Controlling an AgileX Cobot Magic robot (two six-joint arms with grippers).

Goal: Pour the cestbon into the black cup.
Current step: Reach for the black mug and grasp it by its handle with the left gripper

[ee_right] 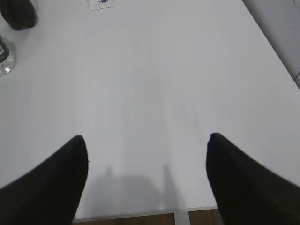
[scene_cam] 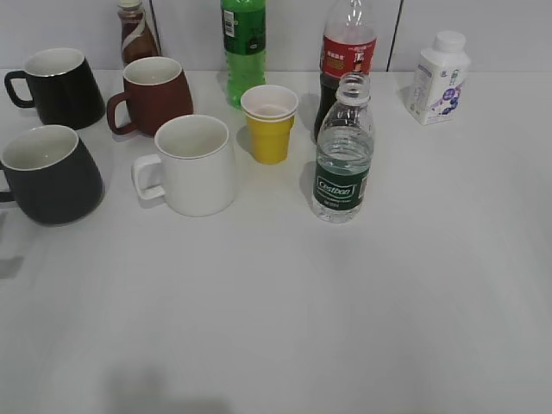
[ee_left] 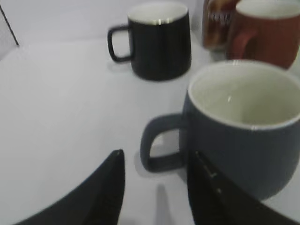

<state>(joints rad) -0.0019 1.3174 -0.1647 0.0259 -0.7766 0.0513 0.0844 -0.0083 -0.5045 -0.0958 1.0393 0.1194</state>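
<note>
The cup's round body is wider than the gap between my open fingers. I should grab the cup with my left gripper by its slim handle [ee_left: 157, 143] next.
The cestbon [scene_cam: 343, 155] stands upright and uncapped at mid table, in front of the cola bottle; its base shows at the left edge of the right wrist view [ee_right: 5, 58]. The black cup [scene_cam: 50, 174], matt charcoal with a white inside, stands at the left edge; it also shows in the left wrist view [ee_left: 243, 126], handle toward the camera. My left gripper [ee_left: 157, 161] is open, its fingers either side of the handle [ee_left: 159, 145], just short of it. My right gripper [ee_right: 146, 143] is open and empty over bare table near the front edge. Neither gripper shows in the exterior view.
A glossy black mug [scene_cam: 59, 86], a brown-red mug [scene_cam: 155, 93], a white mug [scene_cam: 191, 164] and a yellow paper cup [scene_cam: 270, 123] stand around the black cup. A green soda bottle [scene_cam: 244, 43], a cola bottle [scene_cam: 347, 52], a brown bottle [scene_cam: 136, 33] and a white bottle [scene_cam: 440, 78] line the back.
</note>
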